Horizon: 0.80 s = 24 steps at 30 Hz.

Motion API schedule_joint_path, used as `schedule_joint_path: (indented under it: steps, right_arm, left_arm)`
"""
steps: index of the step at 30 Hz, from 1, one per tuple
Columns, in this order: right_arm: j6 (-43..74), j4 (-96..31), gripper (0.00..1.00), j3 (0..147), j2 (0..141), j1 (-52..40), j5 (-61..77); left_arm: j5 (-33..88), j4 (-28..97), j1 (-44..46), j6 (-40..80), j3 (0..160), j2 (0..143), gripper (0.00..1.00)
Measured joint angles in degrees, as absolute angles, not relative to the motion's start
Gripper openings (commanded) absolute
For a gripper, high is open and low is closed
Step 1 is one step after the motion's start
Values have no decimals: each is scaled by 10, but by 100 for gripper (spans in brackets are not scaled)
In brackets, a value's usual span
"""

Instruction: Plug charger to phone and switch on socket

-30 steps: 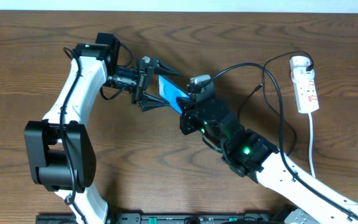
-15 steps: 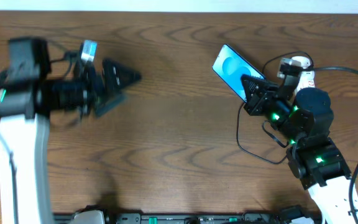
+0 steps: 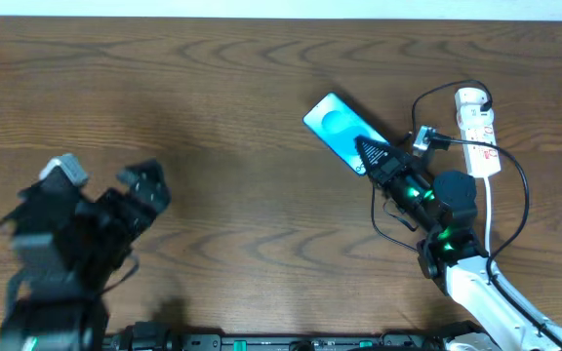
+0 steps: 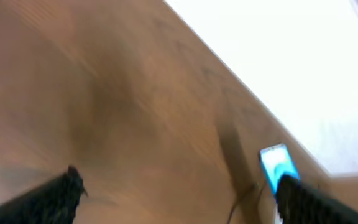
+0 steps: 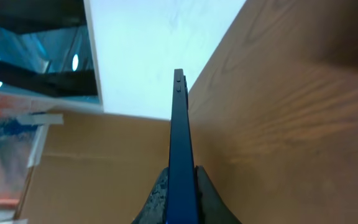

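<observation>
The left gripper's open fingers are still far from its long edge [image 3: 333, 147], so my right gripper keeps hold of the phone until my left gripper grips it.
The phone [image 3: 337, 129], its light-blue screen up, lies slanted right of the table's middle. My right gripper [image 3: 367, 152] is shut on its lower right end. The right wrist view shows the phone [image 5: 180, 137] edge-on, squeezed between both fingers [image 5: 160, 196] of the right gripper [image 5: 182, 186]. The white socket [image 3: 479, 132] lies just right of that gripper. The charger [image 3: 417, 103], a thin black cable, arcs from the socket's top end and loops down around my right arm; its plug tip shows just right of the phone. My left gripper [image 3: 142, 185] stands open at the lower left, far from the phone [image 4: 275, 163].
The socket's white cord [image 3: 491, 219] runs down toward the table's front edge beside my right arm. A white wall borders the table's far edge [image 3: 281, 18]. The left wrist view is blurred, with bare wood between the left gripper's [image 4: 179, 194] fingers [image 4: 58, 198].
My left arm has moved away from the phone and swung to the lower left, open. My right gripper has carried the phone rightward, next to the socket.
</observation>
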State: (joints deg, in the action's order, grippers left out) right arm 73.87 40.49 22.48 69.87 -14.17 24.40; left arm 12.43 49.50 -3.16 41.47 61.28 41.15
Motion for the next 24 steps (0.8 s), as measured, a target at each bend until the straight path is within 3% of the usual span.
schedule_joint_path:
  steps: [3,7,13,16,21,24]
  right_arm:
    - [747,406,1,224,699,-142,266]
    - [753,405,1,224,699,-142,281]
    - [762,401,1,224,699,-161,267]
    - [783,401,1,224,699,-194,235]
    - [842,401,1,224,699,-259,167]
    - [865,401,1,224,699,-293,131]
  left_arm:
    - [153,377,-32,536,503,450,99]
    - [286,133,-23,672,391,558,99]
    - [491,-197,40,804,373,751,99]
    - [536,-278,74,854,373,807,99]
    - [562,-307,108,886,373,836,98]
    - [570,-341,114,892,372,836,90]
